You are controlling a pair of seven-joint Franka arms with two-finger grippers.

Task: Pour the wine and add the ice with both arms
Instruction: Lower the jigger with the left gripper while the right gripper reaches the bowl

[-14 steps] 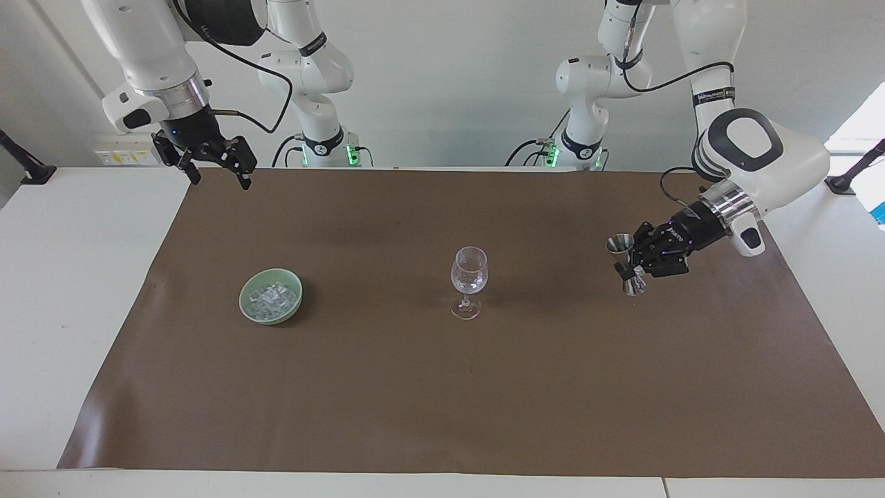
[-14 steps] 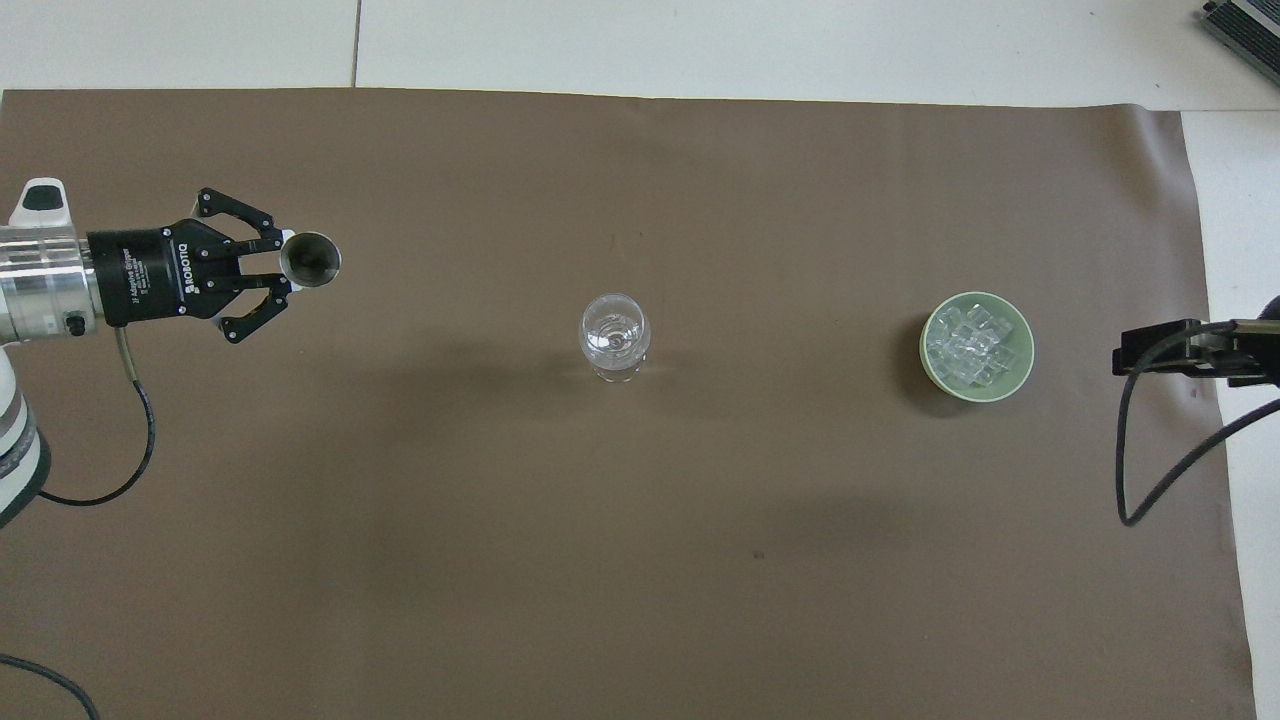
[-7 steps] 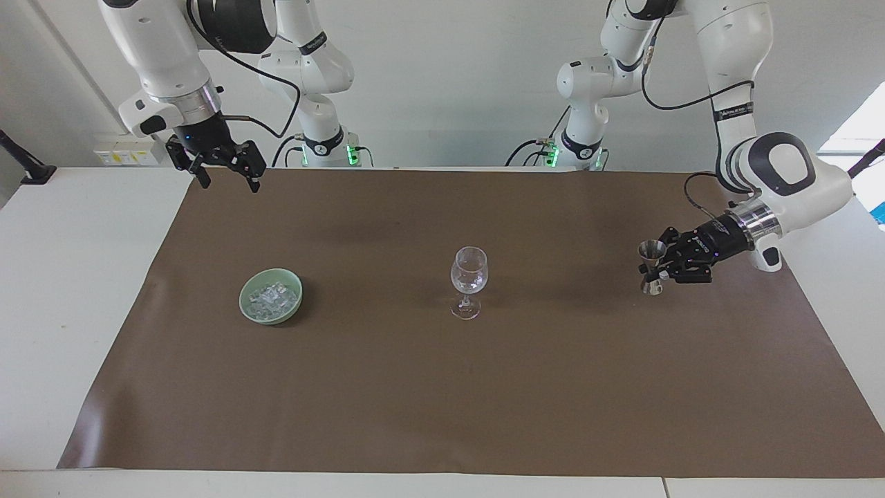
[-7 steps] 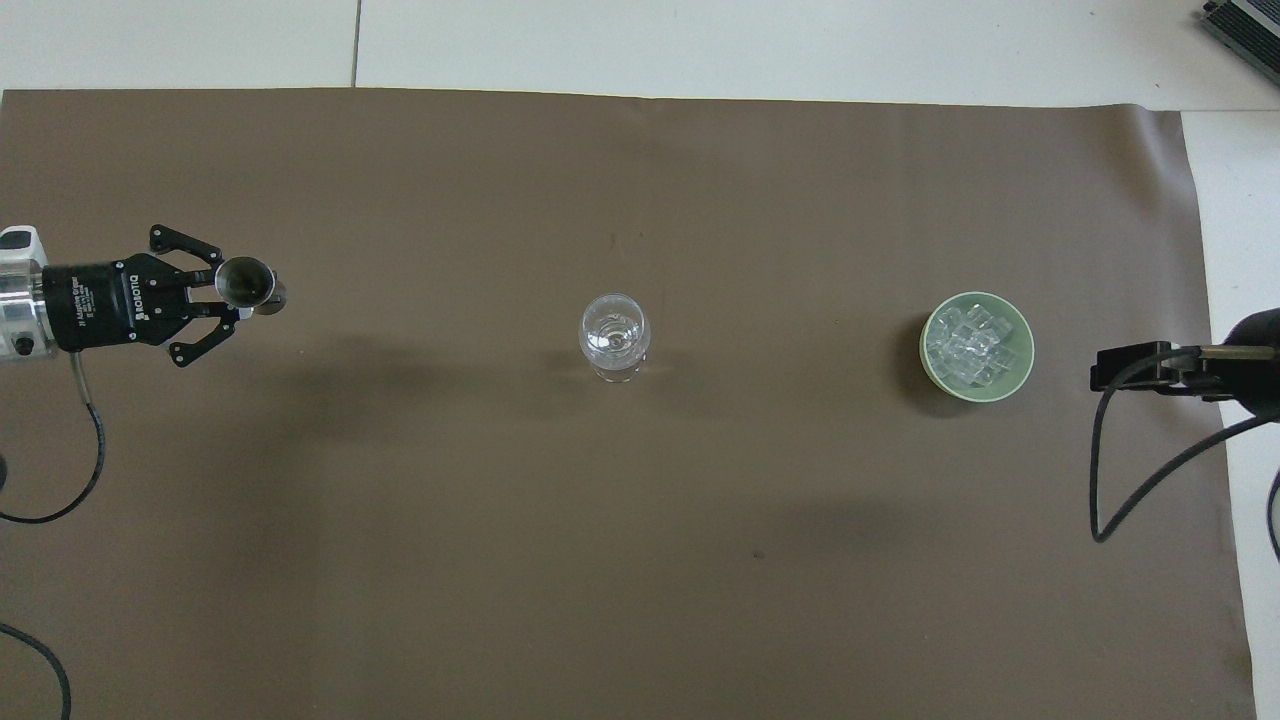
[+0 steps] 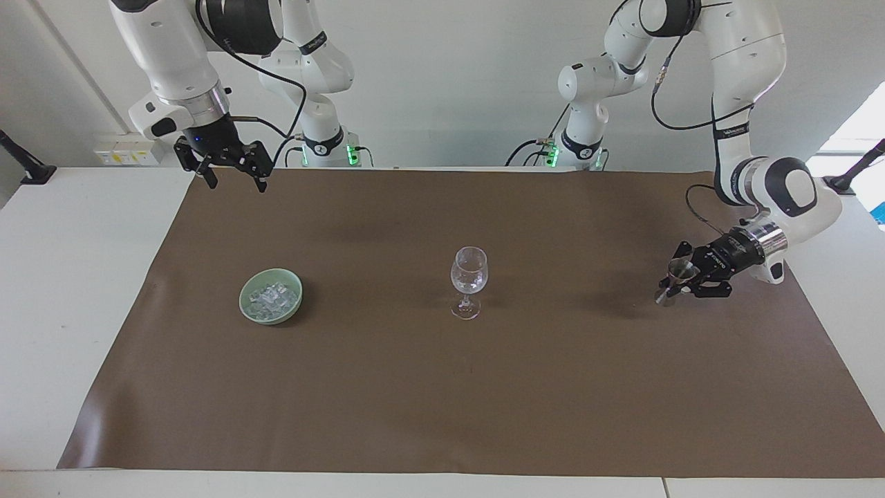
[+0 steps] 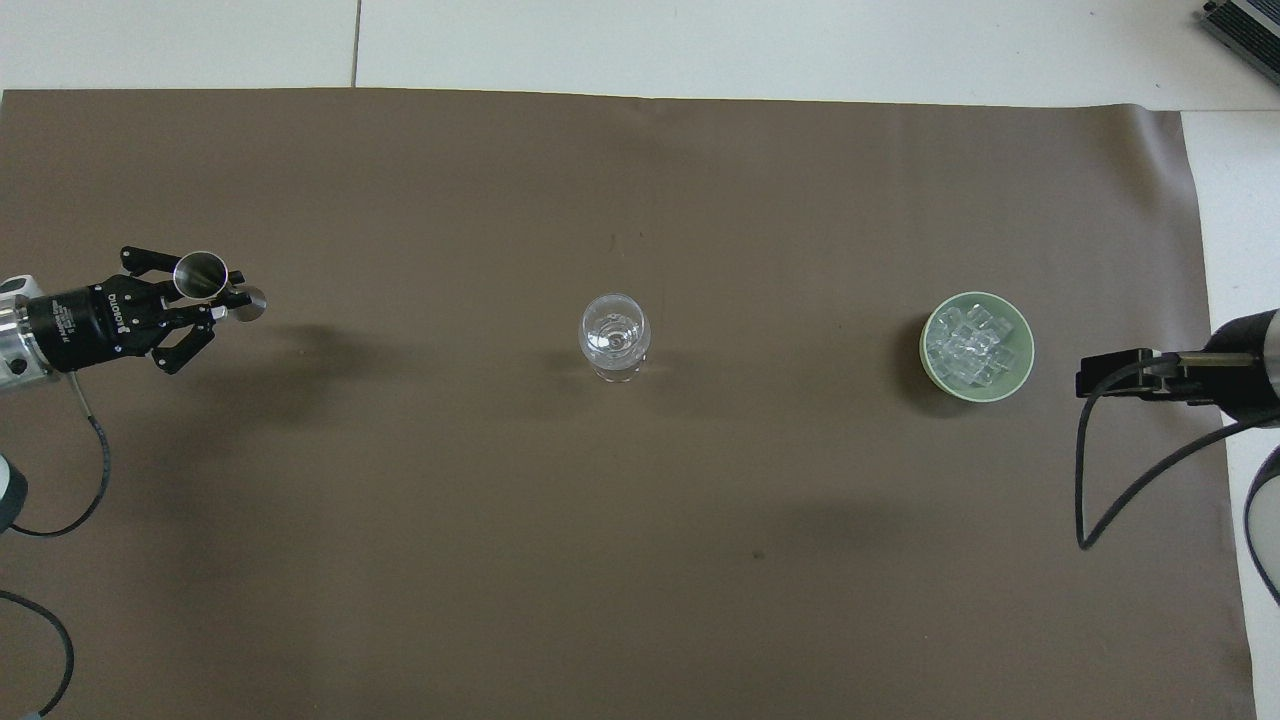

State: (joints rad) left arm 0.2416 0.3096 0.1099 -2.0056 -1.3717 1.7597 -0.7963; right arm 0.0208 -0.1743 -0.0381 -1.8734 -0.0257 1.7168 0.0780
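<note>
The jigger's lower end hangs above the brown mat in the overhead view, so it's too early for my left gripper to let go of the jigger. I should lower it about 10 cm first, then open the gripper.
A clear stemmed wine glass [image 5: 469,277] [image 6: 614,335] stands upright mid-mat. No wine shows in it. A pale green bowl [image 5: 243,304] [image 6: 926,350] holding ice [image 5: 272,299] [image 6: 975,345] sits toward the right arm's end. My left gripper [image 5: 681,283] [image 6: 222,300] is shut on the waist of a steel jigger [image 5: 679,268] [image 6: 198,274]. It holds the jigger tilted, low over the mat at the left arm's end. What the jigger holds is hidden. My right gripper [image 5: 234,181] hangs open and empty over the mat's edge by the robots.
A brown mat [image 5: 442,415] [image 6: 640,560] covers most of the white table [image 5: 69,311]. The right arm's wrist and black cable [image 6: 1100,470] hang beside the bowl in the overhead view. Black clamps [image 5: 28,169] stand at the table's corners by the robots.
My left gripper has carried the jigger away from the glass toward the left arm's end and lowered it, and the jigger now tilts. My right gripper has shifted a little toward the table's middle.
</note>
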